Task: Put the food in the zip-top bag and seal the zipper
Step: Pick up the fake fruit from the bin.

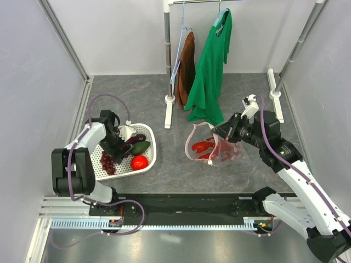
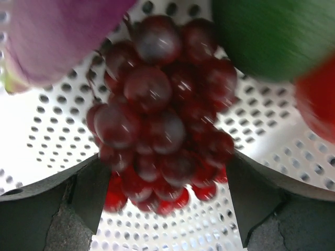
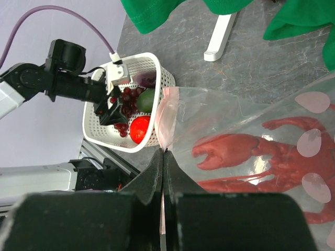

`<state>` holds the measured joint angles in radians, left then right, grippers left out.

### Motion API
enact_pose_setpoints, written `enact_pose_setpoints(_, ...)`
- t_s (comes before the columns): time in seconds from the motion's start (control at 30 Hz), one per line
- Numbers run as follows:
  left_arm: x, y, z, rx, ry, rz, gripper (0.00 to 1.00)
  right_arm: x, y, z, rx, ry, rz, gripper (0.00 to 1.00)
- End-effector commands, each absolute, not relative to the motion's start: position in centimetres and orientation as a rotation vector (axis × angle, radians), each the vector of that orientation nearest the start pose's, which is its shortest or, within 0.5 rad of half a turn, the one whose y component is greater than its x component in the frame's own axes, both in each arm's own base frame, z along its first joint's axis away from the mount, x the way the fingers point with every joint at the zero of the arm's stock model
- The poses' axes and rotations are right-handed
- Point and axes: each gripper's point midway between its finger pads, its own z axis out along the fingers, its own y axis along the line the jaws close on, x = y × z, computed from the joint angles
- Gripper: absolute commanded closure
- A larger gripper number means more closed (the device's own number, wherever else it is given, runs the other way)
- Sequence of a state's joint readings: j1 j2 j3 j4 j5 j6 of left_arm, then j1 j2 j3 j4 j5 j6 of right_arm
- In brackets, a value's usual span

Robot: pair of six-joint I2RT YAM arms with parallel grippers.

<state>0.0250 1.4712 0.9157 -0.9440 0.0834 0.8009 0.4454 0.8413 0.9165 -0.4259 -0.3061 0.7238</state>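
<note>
I would leave the grape bunch [image 2: 162, 120] in the white basket if I lifted my left gripper now, because its fingers are open on either side of the grape bunch's near end.
The clear dotted zip-top bag [image 1: 215, 147] is over the middle of the table with the red lobster [image 3: 246, 157] inside it. My right gripper [image 3: 163, 152] is shut on the bag's mouth edge, by the pink zipper [image 3: 168, 115] strip. The grape bunch [image 2: 162, 120], the tomato [image 1: 139, 162] and the green avocado piece [image 1: 140, 148] lie in the white perforated basket [image 1: 148, 131]. My left gripper [image 2: 165, 196] is down in the basket and open, its fingers [image 2: 78, 198] standing on either side of the near end of the grapes.
A purple toy piece [image 2: 57, 36] lies in the basket beside the grapes. A clothes rack [image 1: 168, 60] with a green shirt [image 1: 211, 71] and a brown garment [image 1: 186, 68] stands at the back. Grey walls close in both sides.
</note>
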Motion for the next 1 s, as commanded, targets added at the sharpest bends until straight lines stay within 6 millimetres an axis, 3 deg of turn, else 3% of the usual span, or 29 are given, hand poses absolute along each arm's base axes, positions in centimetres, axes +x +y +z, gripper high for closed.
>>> enact_pose_setpoints(0.0, 24.3, 2.8, 2.8, 1.215, 2.764, -0.007, 0.09, 23.3, 19.9, 29.0, 0.035, 2.012, 1.062, 1.0)
enact_pose_setpoints(0.1, 24.8, 2.3, 2.6, 1.191, 2.754, -0.039, 0.22, 23.4, 19.9, 28.8, 0.038, 2.015, 1.057, 1.0)
enact_pose_setpoints(0.2, 24.5, 1.9, 2.5, 1.168, 2.76, -0.076, 0.4, 23.4, 19.8, 28.4, 0.037, 2.023, 1.052, 1.0)
enact_pose_setpoints(0.23, 24.3, 1.8, 2.6, 1.161, 2.762, -0.074, 0.54, 23.4, 19.8, 28.4, 0.04, 2.022, 1.049, 1.0)
enact_pose_setpoints(0.3, 23.5, 1.6, 3.1, 1.152, 2.778, -0.098, 0.65, 23.4, 19.8, 28.3, 0.038, 2.023, 1.047, 1.0)
enact_pose_setpoints(0.33, 23.4, 1.3, 3.9, 1.135, 2.758, -0.114, 0.75, 23.3, 19.7, 28.3, 0.039, 2.022, 1.046, 1.0)
enact_pose_setpoints(0.47, 23.0, 0.1, 7.8, 1.075, 2.733, -0.188, 0.97, 23.3, 19.8, 28.4, 0.038, 2.02, 1.046, 1.0)
enact_pose_setpoints(0.5, 22.0, -0.2, 8.7, 1.065, 2.759, -0.227, 0.98, 23.4, 19.7, 28.4, 0.04, 2.021, 1.045, 1.0)
enact_pose_setpoints(0.73, 20.8, -2.6, 14.5, 1.002, 2.667, -0.37, 0.98, 23.4, 19.7, 28.0, 0.054, 2.027, 1.048, 1.0)
enact_pose_setpoints(0.8, 21.5, -4.1, 17.5, 0.983, 2.58, -0.447, 0.98, 23.3, 19.8, 28.1, 0.058, 2.025, 1.06, 1.0)
enact_pose_setpoints(0.83, 21.4, -6.1, 19.3, 0.973, 2.498, -0.587, 0.98, 23.3, 19.9, 28.1, 0.057, 2.022, 1.068, 1.0)
enact_pose_setpoints(0.97, 22.9, -11.3, 28.6, 0.953, 2.138, -0.829, 0.98, 23.5, 20.1, 28.4, 0.059, 2.017, 1.081, 1.0)
